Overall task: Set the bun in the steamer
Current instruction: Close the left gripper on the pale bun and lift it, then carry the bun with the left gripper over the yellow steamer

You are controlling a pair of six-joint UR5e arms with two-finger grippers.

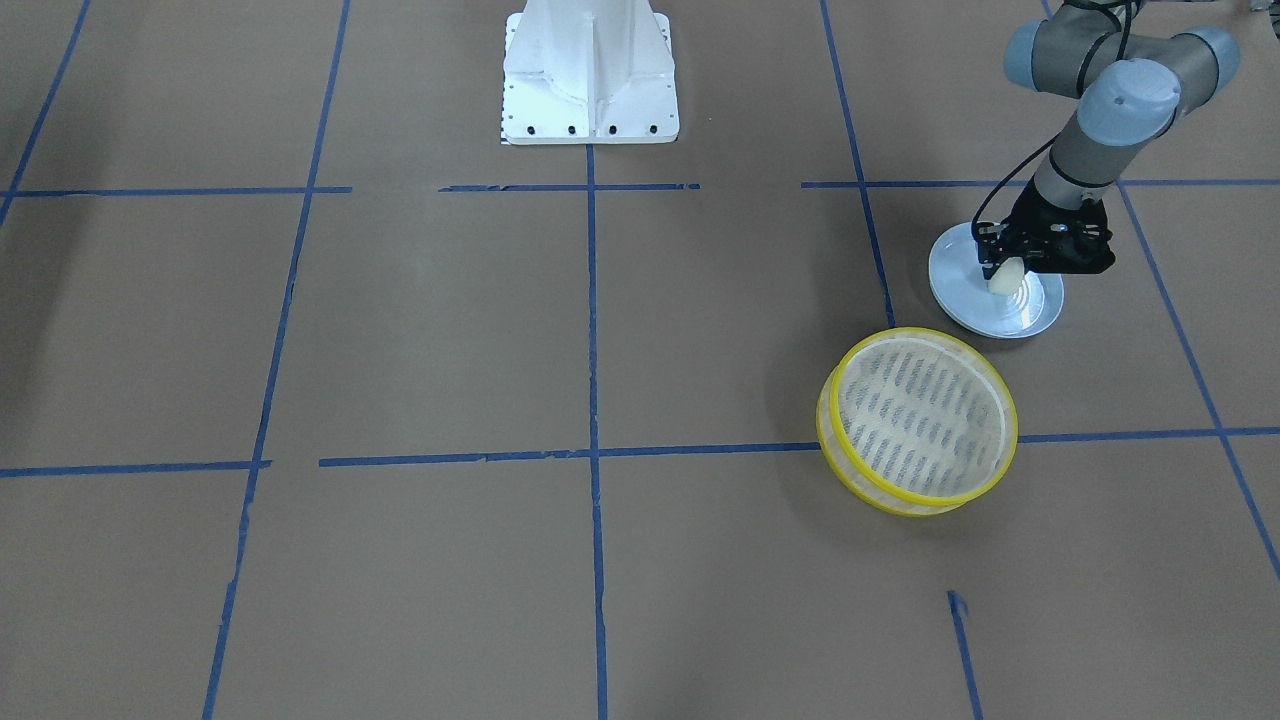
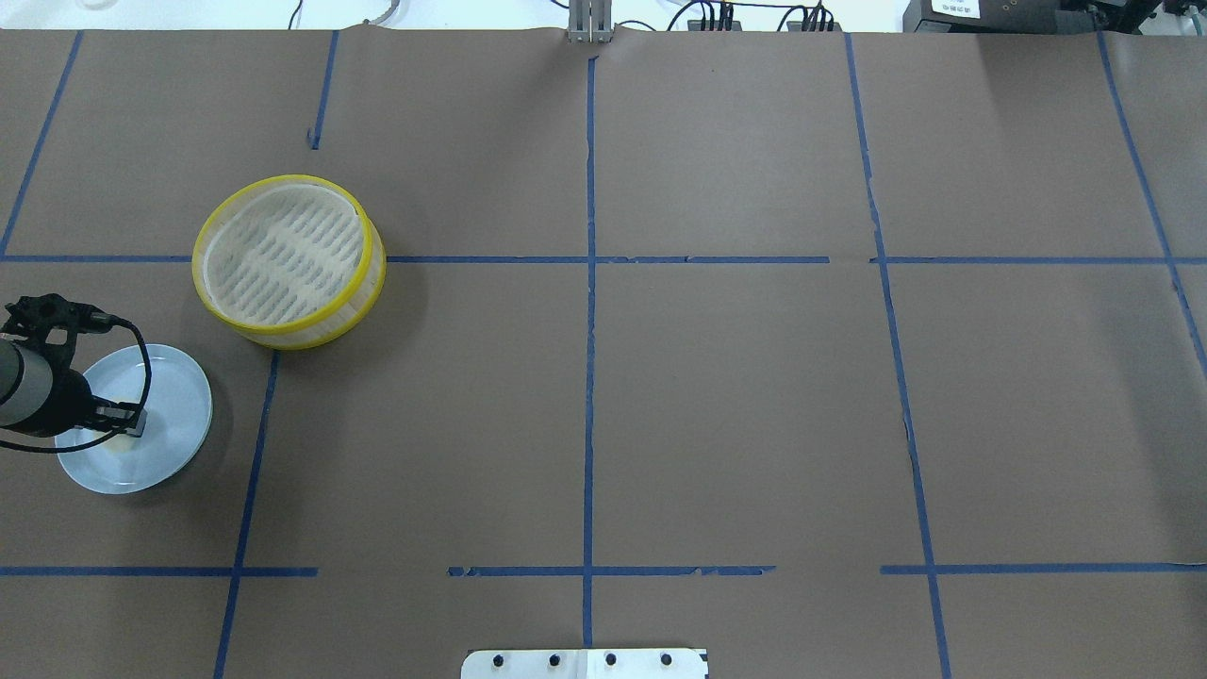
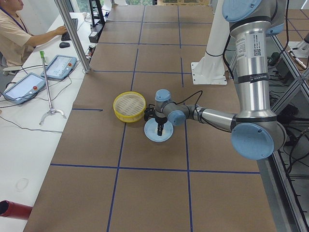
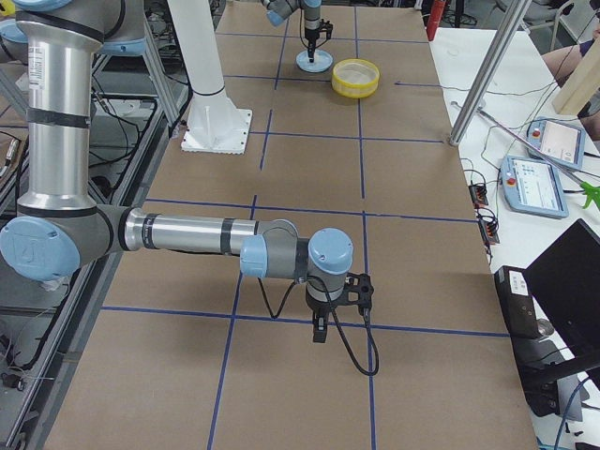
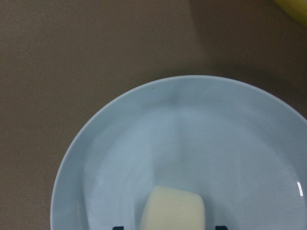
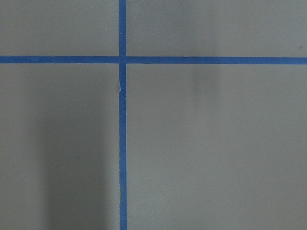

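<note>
My left gripper is to grab the small cream-white bun by its rounded sides next. It should then place the bun point(image 1: 1006, 278) in the steamer point(image 1: 918, 420).
The bun point(image 1: 1006, 278) is a small cream-white lump lying on the pale blue plate point(image 1: 1000, 315). My left gripper point(image 1: 1003, 270) is down over the plate and open, one finger on each side of the bun. In the left wrist view the bun point(image 5: 173, 211) sits between the two dark fingertips point(image 5: 118, 227) with a gap on each side. The steamer point(image 1: 918, 420), with yellow rims and a slotted floor, stands empty just beside the plate; it also shows in the overhead view point(image 2: 283, 255). My right gripper point(image 4: 320, 333) hangs over bare table far away; I cannot tell whether it is open.
The white robot base point(image 1: 590, 75) stands at the table's back middle. Blue tape lines grid the brown table. An operator point(image 3: 12, 29), tablets point(image 3: 59, 66) and a metal pole point(image 3: 72, 34) are at the far side of the table.
</note>
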